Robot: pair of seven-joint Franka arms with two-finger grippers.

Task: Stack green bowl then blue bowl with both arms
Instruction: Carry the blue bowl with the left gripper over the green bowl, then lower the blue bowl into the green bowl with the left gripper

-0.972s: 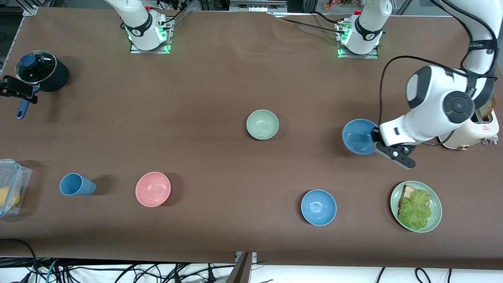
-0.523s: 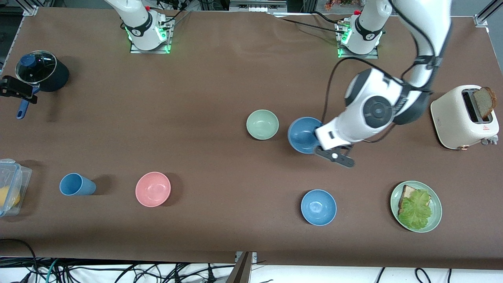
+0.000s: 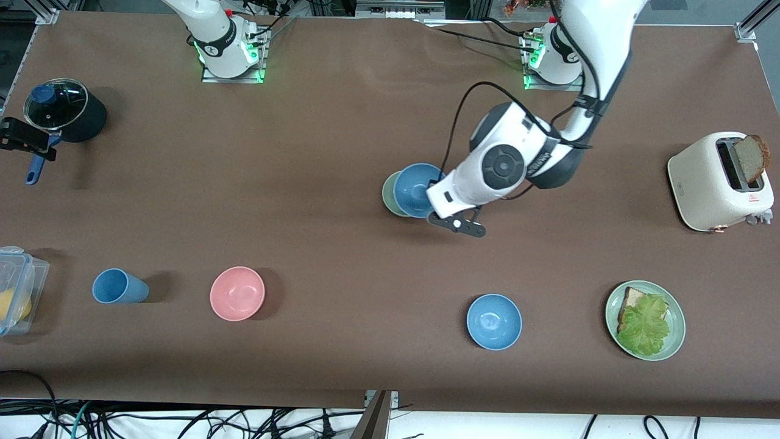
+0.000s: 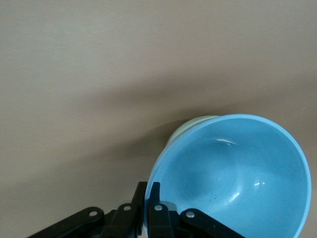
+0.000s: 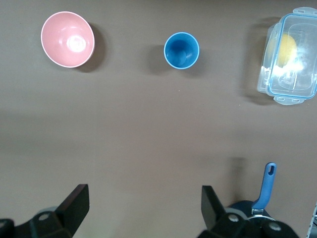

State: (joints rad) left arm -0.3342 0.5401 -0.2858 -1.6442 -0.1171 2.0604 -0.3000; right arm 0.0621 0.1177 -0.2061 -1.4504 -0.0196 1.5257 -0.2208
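The blue bowl's edge sticks out over one side of the green bowl, so it's too early for my left gripper to let go of the blue bowl. It should first lower the blue bowl about 6 cm and move it about 3 cm across, toward the green bowl's uncovered edge.
My left gripper is shut on the rim of a blue bowl and holds it tilted over the green bowl, which shows only as a pale sliver past the blue rim. In the left wrist view the fingers pinch the blue bowl's rim, with the green bowl's edge under it. I cannot tell if the bowls touch. My right gripper is open and empty, high over the right arm's end of the table; it waits and shows partly at the left edge of the front view, by the lidded pot.
A second blue bowl and a green plate with bread and lettuce sit near the front camera. A pink bowl, blue cup, plastic container and lidded pot lie toward the right arm's end. A toaster stands at the left arm's end.
My left arm has carried the blue bowl from beside the toaster toward the middle of the table, and it is now over the green bowl. The right arm has not moved.
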